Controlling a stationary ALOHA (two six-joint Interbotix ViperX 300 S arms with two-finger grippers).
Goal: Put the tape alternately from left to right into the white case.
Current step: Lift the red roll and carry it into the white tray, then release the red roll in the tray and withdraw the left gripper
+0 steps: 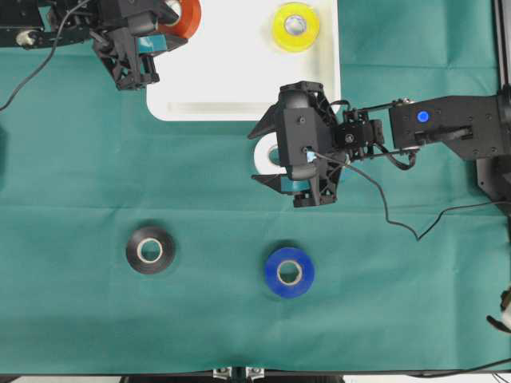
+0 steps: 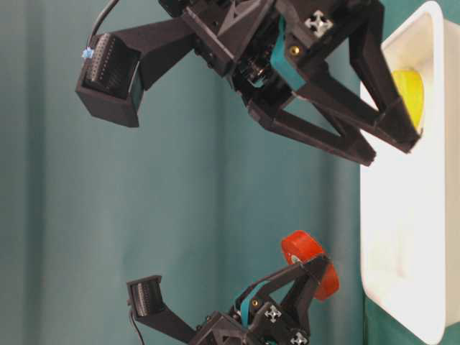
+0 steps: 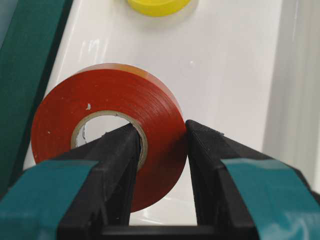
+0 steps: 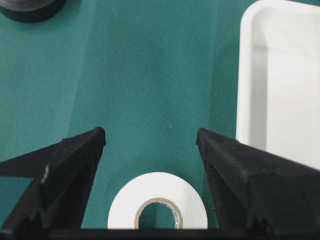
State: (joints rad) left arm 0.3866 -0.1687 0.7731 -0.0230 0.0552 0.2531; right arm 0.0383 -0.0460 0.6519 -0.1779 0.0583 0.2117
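Observation:
The red tape roll's edge [image 3: 42, 117] sticks out over the white case's rim [image 3: 58, 71], so my left gripper should keep holding the roll until I move it inward and down.
My left gripper [image 3: 160, 130] is shut on a red tape roll [image 3: 110, 145], one finger through its core and the other on its outer face. It holds the roll over the left end of the white case [image 1: 239, 80]; in the table-level view the red tape roll [image 2: 309, 262] hangs beside the case's rim [image 2: 402, 237]. A yellow tape roll [image 1: 295, 26] lies flat at the case's right end. My right gripper [image 4: 150, 135] stands open above a white tape roll [image 4: 157, 202], which lies flat on the green cloth just below the case's front rim, between the two fingers without touching them.
A black tape roll [image 1: 150, 250] and a blue tape roll [image 1: 289, 271] lie flat on the green cloth nearer the front edge. The right arm [image 1: 447, 128] reaches in from the right, with a loose cable [image 1: 391, 215] trailing on the cloth.

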